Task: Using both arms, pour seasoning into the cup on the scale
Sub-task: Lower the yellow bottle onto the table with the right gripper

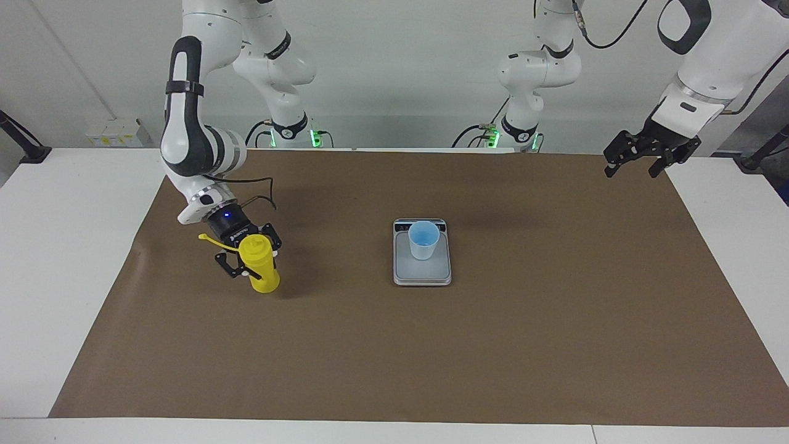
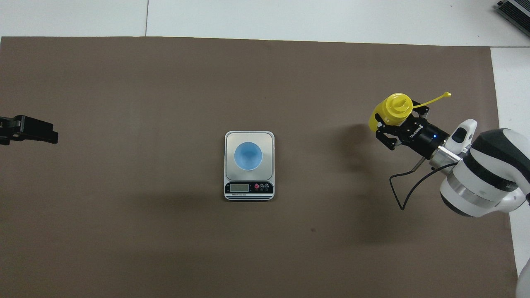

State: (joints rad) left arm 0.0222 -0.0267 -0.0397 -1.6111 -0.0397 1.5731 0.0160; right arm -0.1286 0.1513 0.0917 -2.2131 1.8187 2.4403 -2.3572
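Note:
The yellow bottle's base (image 2: pixel 372 124) is above the brown mat, apart from its shadow. My right gripper needs to keep holding the yellow bottle and lower it about 6 cm first, before letting go.
The yellow seasoning bottle (image 1: pixel 260 269) (image 2: pixel 396 107) is nearly upright toward the right arm's end of the table, nozzle up, its cap strap sticking out sideways. My right gripper (image 1: pixel 249 261) (image 2: pixel 388 124) is shut on its body from the side. Its base is above the brown mat (image 1: pixel 542 345), not yet touching it; its shadow lies apart from it. The pale blue cup (image 1: pixel 423 241) (image 2: pixel 248 156) stands upright on the silver scale (image 1: pixel 423 273) (image 2: pixel 231 139) mid-table. My left gripper (image 1: pixel 638 161) (image 2: pixel 27 129) hangs open and waits over the middle of the mat's edge at the left arm's end.
The scale's display strip (image 2: pixel 239 187) faces the robots. A black cable (image 2: pixel 408 188) loops from the right wrist. White tabletop (image 1: pixel 68 259) borders the mat at both ends. A grey device (image 2: pixel 514 11) lies at the table's farthest corner.

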